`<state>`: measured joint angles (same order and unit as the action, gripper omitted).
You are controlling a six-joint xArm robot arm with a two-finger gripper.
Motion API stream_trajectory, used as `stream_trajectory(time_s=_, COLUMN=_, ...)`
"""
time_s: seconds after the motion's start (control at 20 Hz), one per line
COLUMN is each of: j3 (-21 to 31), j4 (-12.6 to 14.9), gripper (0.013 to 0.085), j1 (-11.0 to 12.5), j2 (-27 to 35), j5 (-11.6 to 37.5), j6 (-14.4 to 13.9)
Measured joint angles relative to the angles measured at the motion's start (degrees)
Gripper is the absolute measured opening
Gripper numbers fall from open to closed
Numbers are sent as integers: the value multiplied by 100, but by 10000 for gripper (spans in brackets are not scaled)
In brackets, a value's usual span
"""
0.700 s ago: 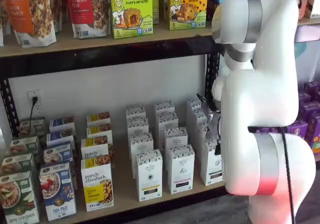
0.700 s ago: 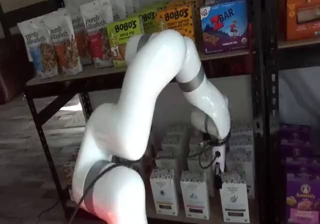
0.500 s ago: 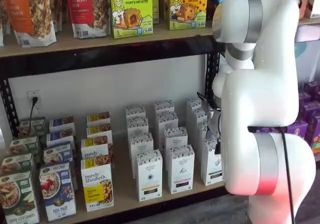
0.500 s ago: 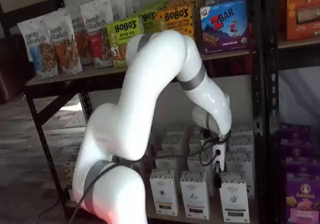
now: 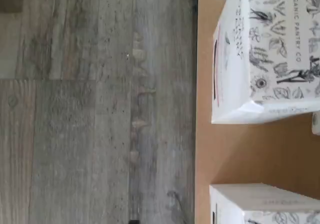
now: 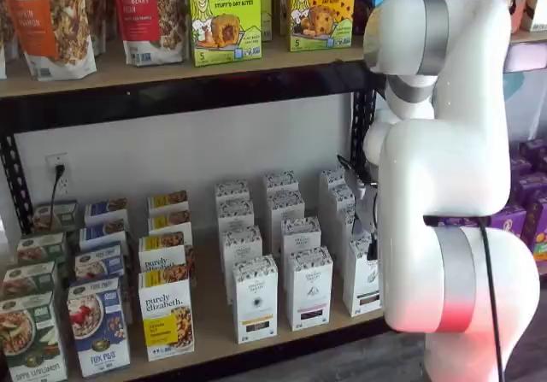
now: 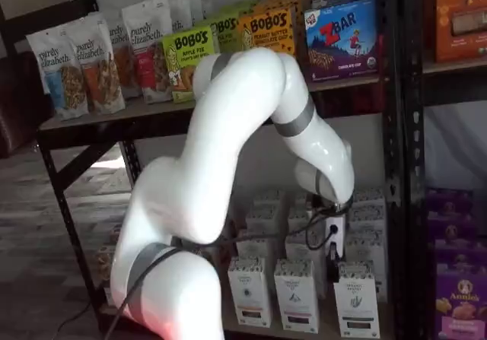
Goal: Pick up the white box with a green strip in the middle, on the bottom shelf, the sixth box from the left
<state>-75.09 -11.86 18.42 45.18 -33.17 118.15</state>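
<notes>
The white box needs to come off the bottom shelf, so the robot's gripper should grab its patterned top end next.
The white box with a dark greenish strip stands upright at the right end of the front row on the bottom shelf; it shows in both shelf views. My gripper hangs just above the box's top left corner, black fingers pointing down, open and holding nothing. In a shelf view the gripper is partly hidden by the white arm. In the wrist view two patterned white cartons stand at the shelf's front edge; I cannot tell which one is the white box.
Similar cartons stand close to the left of the white box, one with a yellow strip and one with a dark strip. Cereal boxes fill the shelf's left. A black rack post rises at the right. Bobo's boxes sit overhead.
The arm has barely moved, raising the gripper very slightly. No box has moved.
</notes>
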Motion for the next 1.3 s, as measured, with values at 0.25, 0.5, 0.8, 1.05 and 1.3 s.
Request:
stream_trajectory(time_s=0.25, j3=-355, j4=85, gripper=850, j1=28, j2=295, j5=-28, j6=-49)
stream_trajectory(time_s=0.5, j3=-846, j4=280, gripper=850, j1=52, j2=729, j5=-3, j6=-194)
stream_trajectory(time_s=0.8, j3=-1598, j4=449, gripper=850, j1=67, j2=1274, j5=-232, j6=-339)
stream_trajectory(time_s=1.05, j3=-2095, j4=702, gripper=850, j1=44, j2=1622, j5=-461, j6=-577)
stream_trajectory(time_s=1.3, j3=-2295, j4=963, gripper=850, j1=13, j2=1829, j5=-444, j6=-821)
